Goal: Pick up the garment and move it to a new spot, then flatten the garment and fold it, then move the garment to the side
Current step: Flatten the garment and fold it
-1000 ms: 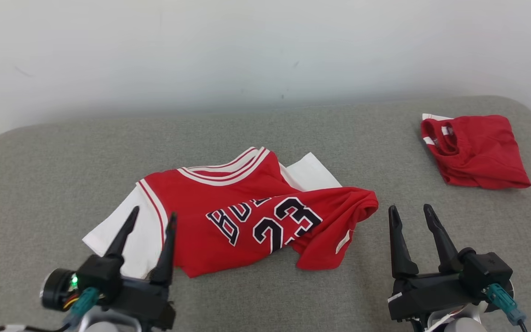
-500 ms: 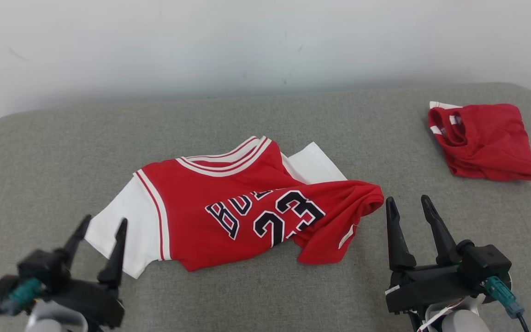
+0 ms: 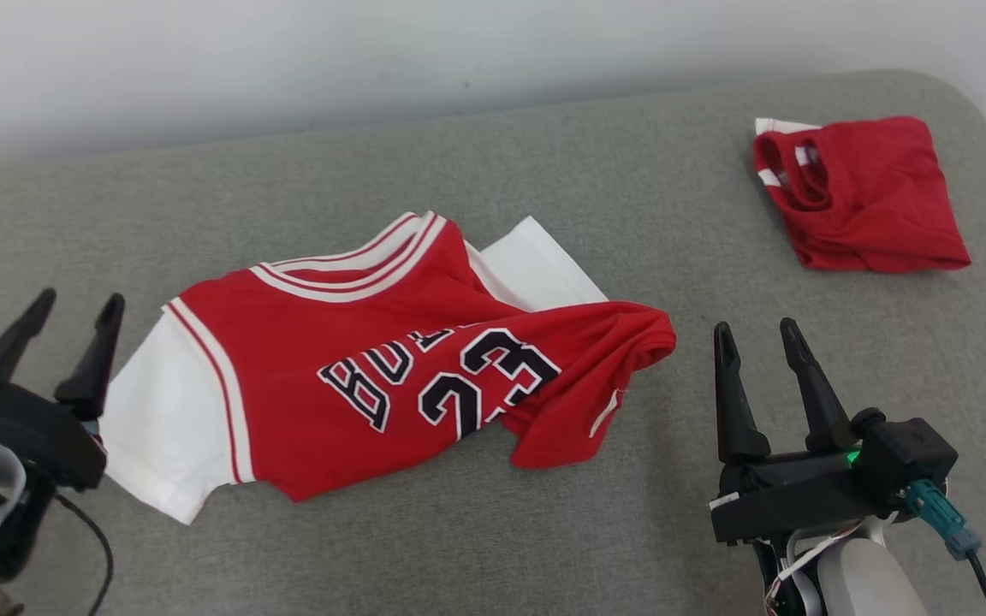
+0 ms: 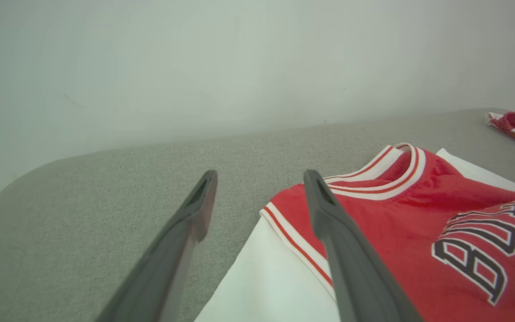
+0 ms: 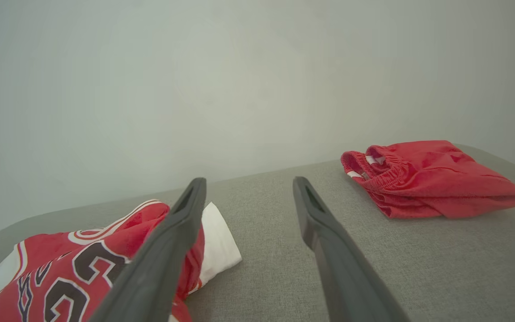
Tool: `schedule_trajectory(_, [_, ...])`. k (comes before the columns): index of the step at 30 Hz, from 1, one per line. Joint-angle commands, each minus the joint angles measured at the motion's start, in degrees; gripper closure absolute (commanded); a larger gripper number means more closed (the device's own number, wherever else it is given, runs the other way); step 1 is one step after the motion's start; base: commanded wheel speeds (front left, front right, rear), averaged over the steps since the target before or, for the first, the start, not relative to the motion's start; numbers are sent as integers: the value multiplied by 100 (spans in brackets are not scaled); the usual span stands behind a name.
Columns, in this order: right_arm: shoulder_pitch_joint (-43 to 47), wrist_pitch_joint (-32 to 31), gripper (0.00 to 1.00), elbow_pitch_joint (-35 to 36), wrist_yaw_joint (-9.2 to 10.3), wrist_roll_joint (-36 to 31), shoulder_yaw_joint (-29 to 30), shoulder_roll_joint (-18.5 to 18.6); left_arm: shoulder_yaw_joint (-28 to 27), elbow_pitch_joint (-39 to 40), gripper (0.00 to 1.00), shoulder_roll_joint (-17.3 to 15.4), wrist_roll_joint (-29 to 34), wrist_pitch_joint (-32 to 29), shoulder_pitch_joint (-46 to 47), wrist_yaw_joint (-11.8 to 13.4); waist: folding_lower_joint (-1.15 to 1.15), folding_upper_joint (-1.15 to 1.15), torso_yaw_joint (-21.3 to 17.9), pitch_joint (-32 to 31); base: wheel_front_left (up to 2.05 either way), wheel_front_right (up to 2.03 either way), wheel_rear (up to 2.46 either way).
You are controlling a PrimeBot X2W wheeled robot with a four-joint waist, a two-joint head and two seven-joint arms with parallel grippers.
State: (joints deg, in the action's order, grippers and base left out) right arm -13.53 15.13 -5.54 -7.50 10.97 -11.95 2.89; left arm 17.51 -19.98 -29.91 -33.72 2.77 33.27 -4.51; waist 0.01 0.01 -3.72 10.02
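Note:
The left gripper takes hold of the trimmed edge of the jersey's shoulder (image 3: 178, 311) next, to move and flatten the red jersey (image 3: 377, 390).
The garment (image 3: 373, 368) is a red jersey with white sleeves and the number 23, lying rumpled on the grey surface (image 3: 493, 530), its right side bunched over. The left wrist view looks over its white sleeve and collar (image 4: 373, 214), and the right wrist view catches its bunched side (image 5: 83, 268). My left gripper (image 3: 78, 308) stands open just left of the white sleeve, empty; its two fingers (image 4: 259, 176) frame the sleeve's edge. My right gripper (image 3: 754, 332) stands open to the right of the bunched hem, apart from the cloth, with nothing between its fingers (image 5: 248, 183).
A second red garment (image 3: 861, 192), folded into a pile, lies at the back right of the grey surface (image 5: 427, 179). A pale wall (image 3: 373, 60) runs behind the surface. Bare grey fabric lies in front of the jersey and between the two garments.
The head camera has tilted and turned, shifting the whole scene. My left gripper has drawn back off the white sleeve to its left side. The right gripper holds about the same place.

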Motion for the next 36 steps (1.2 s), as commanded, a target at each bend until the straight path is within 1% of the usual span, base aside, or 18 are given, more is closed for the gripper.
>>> schedule_trajectory(1, [-70,15,0,30,1,54,-24,-4,16,-137,0,-78,-80,-64,154,-60,-1,-1,-267,273,0,0,0])
schedule_trajectory(7, [-174,15,0,71,1,104,-72,-5,148,-683,0,-160,-162,-181,592,-187,-1,-1,-551,530,0,0,0])
schedule_trajectory(8, [-204,15,0,84,1,118,-85,-5,225,-889,0,-203,-143,-201,683,-223,-1,-1,-637,589,0,0,0])
schedule_trajectory(12, [-208,15,0,103,1,141,-79,-5,318,-1304,0,-259,-162,-225,820,-255,-1,-1,-748,676,0,0,0])
schedule_trajectory(20, [-223,15,0,123,1,129,-97,-6,575,-1825,0,-279,-319,-170,977,-282,-1,-1,-808,744,0,0,0])
schedule_trajectory(24, [-250,15,0,108,1,93,-130,-5,708,-2034,0,-236,-408,-158,1079,-286,-1,-1,-806,765,0,0,0])
schedule_trajectory(25, [-256,15,0,108,1,81,-133,-5,746,-2066,8,-213,-462,-148,1098,-287,-1,-1,-801,765,0,0,0])
schedule_trajectory(26, [-257,15,0,107,1,73,-130,-5,801,-2078,77,-172,-525,-156,1105,-288,-1,-1,-792,763,0,0,0])
schedule_trajectory(27, [-256,15,0,108,1,59,-128,-5,846,-2078,100,-164,-547,-160,1114,-288,-1,-1,-779,762,0,0,0])
schedule_trajectory(36, [-303,15,0,56,1,18,-135,-5,1135,-2143,100,-216,-859,5,1175,-290,-1,-1,-644,726,0,0,0])
